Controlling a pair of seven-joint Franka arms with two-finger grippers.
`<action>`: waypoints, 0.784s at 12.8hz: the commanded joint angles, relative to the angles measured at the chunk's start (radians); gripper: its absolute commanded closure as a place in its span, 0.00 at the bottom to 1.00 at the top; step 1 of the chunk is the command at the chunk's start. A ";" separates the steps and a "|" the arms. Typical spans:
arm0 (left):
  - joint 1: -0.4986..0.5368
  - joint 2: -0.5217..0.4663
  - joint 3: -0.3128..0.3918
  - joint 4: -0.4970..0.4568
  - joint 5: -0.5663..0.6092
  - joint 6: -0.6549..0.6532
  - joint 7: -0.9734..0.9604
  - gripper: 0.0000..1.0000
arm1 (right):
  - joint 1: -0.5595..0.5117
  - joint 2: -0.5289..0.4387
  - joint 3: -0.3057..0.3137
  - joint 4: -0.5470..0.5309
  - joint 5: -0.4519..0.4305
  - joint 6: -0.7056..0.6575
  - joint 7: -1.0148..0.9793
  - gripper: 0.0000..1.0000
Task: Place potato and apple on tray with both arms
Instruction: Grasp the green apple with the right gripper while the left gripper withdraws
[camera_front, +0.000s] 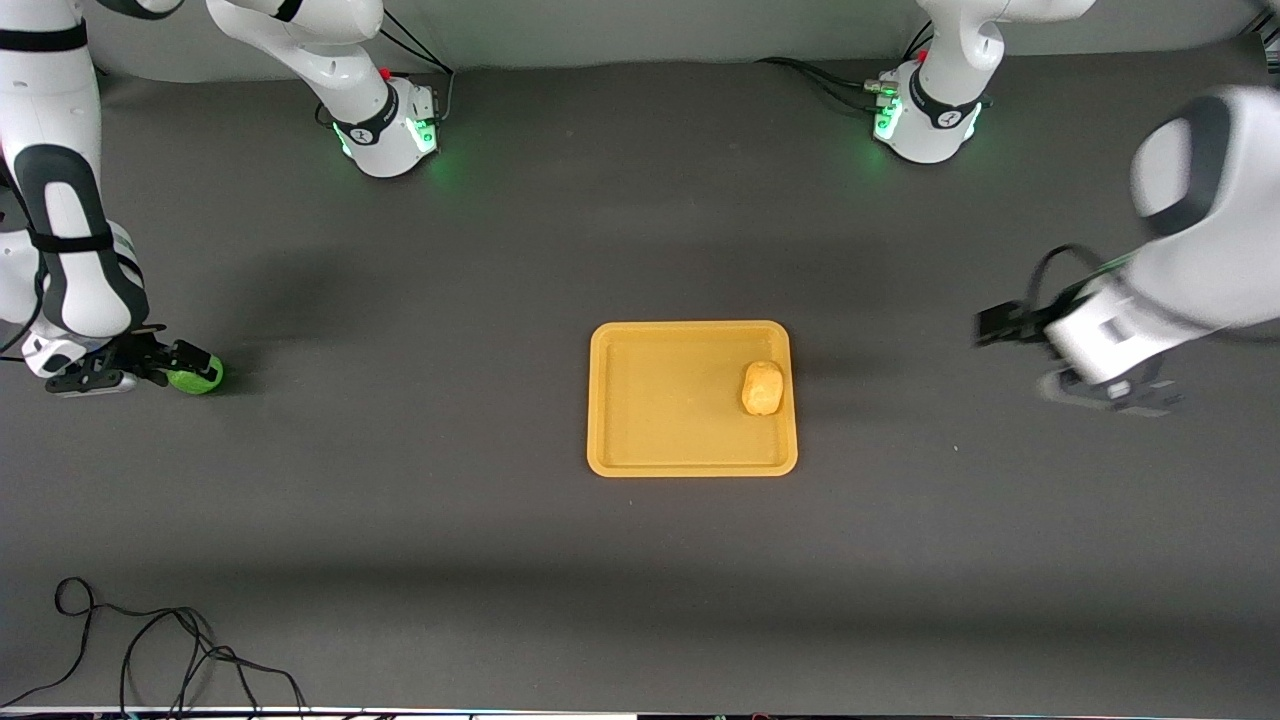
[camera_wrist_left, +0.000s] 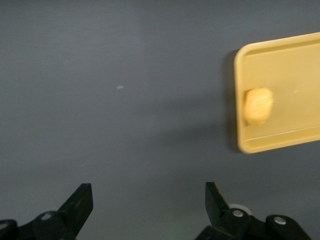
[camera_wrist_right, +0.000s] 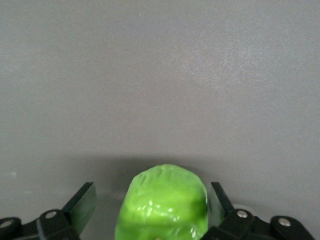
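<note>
My fingers are on either side of the green apple in the right wrist view. My right gripper should close on the apple.
The potato (camera_front: 762, 387) lies in the yellow-orange tray (camera_front: 660, 460), by the rim toward the left arm's end; both also show in the left wrist view, the potato (camera_wrist_left: 258, 105) in the tray (camera_wrist_left: 280, 145). The green apple (camera_front: 197, 378) rests on the table at the right arm's end. My right gripper (camera_front: 190, 366) is low around it, open, a finger on each side of the apple (camera_wrist_right: 162, 205). My left gripper (camera_front: 1140, 400) is open and empty, up over bare table between the tray and the left arm's end; its fingers (camera_wrist_left: 77, 205) frame only table.
Loose black cables (camera_front: 150, 650) lie at the table's front edge toward the right arm's end. The two arm bases (camera_front: 390, 130) (camera_front: 925, 120) stand along the back. The dark table (camera_front: 450, 300) surrounds the tray.
</note>
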 joint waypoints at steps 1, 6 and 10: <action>-0.015 -0.144 -0.013 -0.134 0.093 0.028 -0.008 0.00 | 0.002 0.020 -0.005 0.030 0.040 0.003 -0.055 0.23; -0.004 -0.317 -0.016 -0.238 0.095 0.028 -0.090 0.00 | -0.010 0.028 -0.008 0.029 0.034 -0.011 -0.111 0.69; -0.004 -0.411 -0.022 -0.361 0.098 0.106 -0.106 0.01 | 0.013 -0.016 -0.018 0.084 -0.033 -0.094 -0.083 0.73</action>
